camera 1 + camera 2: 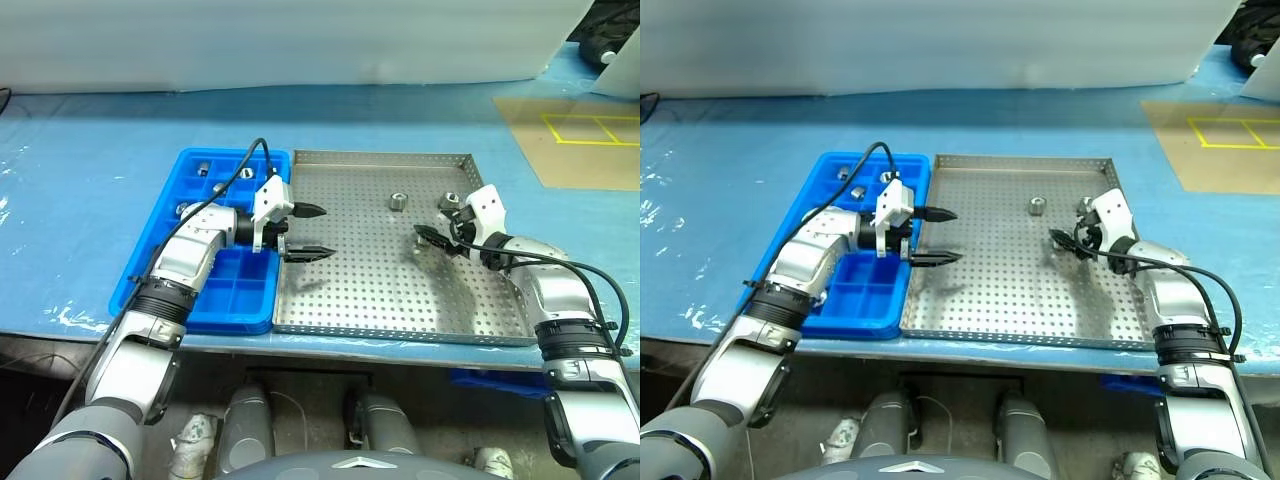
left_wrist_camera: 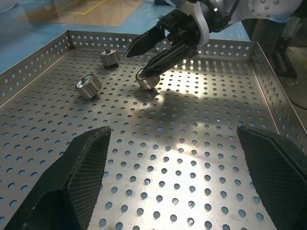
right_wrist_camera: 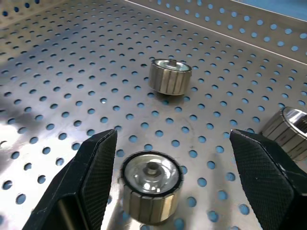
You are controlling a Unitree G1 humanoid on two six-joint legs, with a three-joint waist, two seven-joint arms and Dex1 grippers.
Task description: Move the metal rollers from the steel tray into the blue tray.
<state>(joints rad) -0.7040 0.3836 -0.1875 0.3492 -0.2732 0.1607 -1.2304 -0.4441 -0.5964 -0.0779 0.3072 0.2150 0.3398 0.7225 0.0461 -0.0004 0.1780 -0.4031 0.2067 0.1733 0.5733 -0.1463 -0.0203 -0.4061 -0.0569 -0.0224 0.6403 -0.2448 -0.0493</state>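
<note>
My right gripper's fingers stop above the metal roller (image 3: 151,187) in the right wrist view, so it is too early to close, and the gripper goes lower first.
The steel tray (image 1: 380,300) lies in the middle with the blue tray (image 1: 235,295) against its left rim. Three metal rollers show on the steel floor: one at the back (image 1: 397,201), one by the right rim (image 1: 449,200), and one (image 3: 151,184) standing between the fingers of my right gripper (image 1: 428,238). That gripper is open and low over the tray's right part, its fingers not touching the roller. My left gripper (image 1: 325,231) hangs open and empty over the steel tray's left edge, pointing right. Several rollers (image 1: 203,167) sit in the blue tray's far compartments.
Both trays rest on a blue-covered table (image 1: 80,200). A brown board with yellow tape lines (image 1: 585,140) lies at the far right. A white sheet (image 1: 300,40) runs along the back. The table's front edge is close below the trays.
</note>
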